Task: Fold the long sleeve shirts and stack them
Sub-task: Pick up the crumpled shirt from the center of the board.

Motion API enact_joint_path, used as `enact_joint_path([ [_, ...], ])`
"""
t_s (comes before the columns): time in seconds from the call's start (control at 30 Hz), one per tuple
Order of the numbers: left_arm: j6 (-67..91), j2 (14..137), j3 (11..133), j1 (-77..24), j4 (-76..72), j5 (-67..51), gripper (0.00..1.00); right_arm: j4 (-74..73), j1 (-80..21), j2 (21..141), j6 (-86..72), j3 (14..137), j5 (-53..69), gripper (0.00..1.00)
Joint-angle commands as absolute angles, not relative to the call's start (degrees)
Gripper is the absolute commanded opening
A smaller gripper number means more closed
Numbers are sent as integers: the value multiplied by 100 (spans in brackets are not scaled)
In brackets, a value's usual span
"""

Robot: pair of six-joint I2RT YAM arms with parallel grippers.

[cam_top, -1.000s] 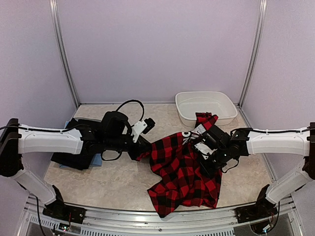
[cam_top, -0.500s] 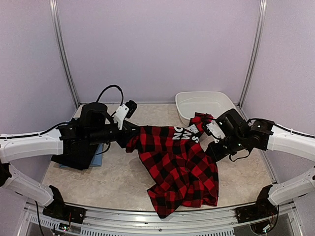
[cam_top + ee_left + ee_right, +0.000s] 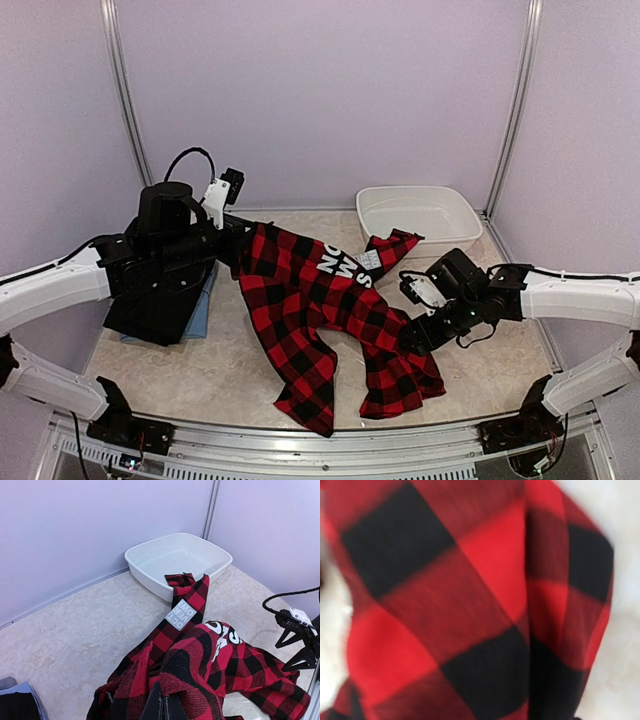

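Note:
My right gripper grabs the flannel shirt's edge opposite my left gripper next, to stretch the shirt between both and spread it for folding.
The red-and-black checked flannel shirt [image 3: 320,300] is stretched across the middle of the table, with its left edge lifted. My left gripper [image 3: 238,243] is shut on that edge, and its black fingertips [image 3: 162,705] pinch a fold of the cloth. One strip of the shirt [image 3: 185,580] reaches the white basin's front rim. My right gripper [image 3: 408,335] hovers low over the shirt's right part with its fingers [image 3: 295,647] spread and nothing between them. Blurred flannel [image 3: 470,605] fills the right wrist view. A black shirt [image 3: 150,310] lies on a light blue one [image 3: 198,318] at the left.
The white rectangular basin [image 3: 470,215] stands at the back right against the wall. Purple walls and metal posts close in the table on three sides. The shirt's hem lies near the table's front edge [image 3: 320,432].
My left gripper has pulled the shirt's edge up and to the back left. My right gripper has let go of the cloth near the basin and risen slightly, and the shirt has spread out.

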State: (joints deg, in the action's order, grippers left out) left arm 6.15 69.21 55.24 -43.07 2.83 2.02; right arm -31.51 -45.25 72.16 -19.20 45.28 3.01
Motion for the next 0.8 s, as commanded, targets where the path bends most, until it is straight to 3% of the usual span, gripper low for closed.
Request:
enact_joint_path([
  [0.0,818,7064,5648,-4171,481,720,0,-2894,-4557,7395,-2186,4239,287,72],
  [0.43,1275,7436,5332,-3595,567,1123,0,-2825,-4646,7124,-2958,3714,647,61],
  [0.77,1357,7791,5328,-3544,619,1126,0,-2885,-4869,6795,-3412,3373,381,61],
])
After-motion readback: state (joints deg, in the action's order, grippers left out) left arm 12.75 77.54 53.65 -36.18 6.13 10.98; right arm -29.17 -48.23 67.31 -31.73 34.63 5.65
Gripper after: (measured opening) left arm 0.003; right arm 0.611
